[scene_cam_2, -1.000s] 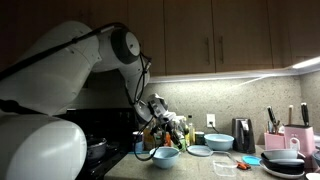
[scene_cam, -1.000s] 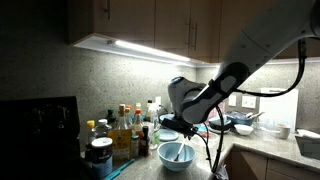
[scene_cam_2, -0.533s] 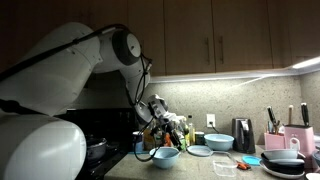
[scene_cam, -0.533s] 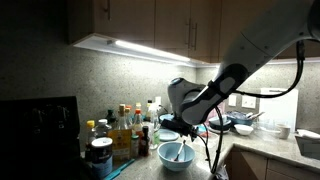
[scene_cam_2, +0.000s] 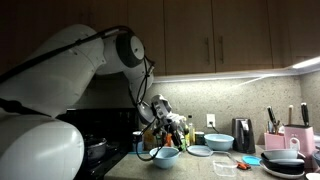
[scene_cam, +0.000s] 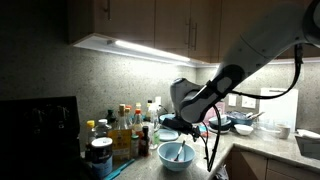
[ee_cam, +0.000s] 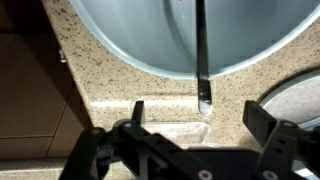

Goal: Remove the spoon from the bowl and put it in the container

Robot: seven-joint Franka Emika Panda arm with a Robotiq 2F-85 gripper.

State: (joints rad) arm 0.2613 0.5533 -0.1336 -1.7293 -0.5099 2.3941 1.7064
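My gripper should move about 2 cm down and about 2 cm outward, farther onto the handle, before it closes. The handle's end [scene_cam: 184,142] [ee_cam: 204,104] barely reaches the line of my fingertips, so closing now would miss.
The light blue-teal bowl [ee_cam: 120,45] fills the top of the wrist view and stands on the counter in both exterior views [scene_cam: 176,153] [scene_cam_2: 165,156]. The metal spoon [ee_cam: 201,50] lies in it, its handle crossing the rim and its end reaching out over the speckled counter. My gripper [ee_cam: 200,118] hovers just above that handle end, open, one finger on each side and nothing between them. In the exterior views the gripper [scene_cam: 190,128] [scene_cam_2: 160,138] hangs over the bowl. A clear rounded edge [ee_cam: 160,133] shows under the jaws; I cannot tell whether it is the container.
Bottles [scene_cam: 125,128] and a dark-lidded jar [scene_cam: 135,141] crowd the counter beside the bowl. A paler blue dish [scene_cam_2: 200,150], a kettle [scene_cam_2: 243,133] and more dishes [scene_cam_2: 283,160] stand further along. A pale round rim [ee_cam: 300,100] lies close to one finger. The counter edge [ee_cam: 55,75] runs nearby.
The jaws have spread wide and the gripper has shifted slightly above the bowl. The spoon stays lying in the bowl.
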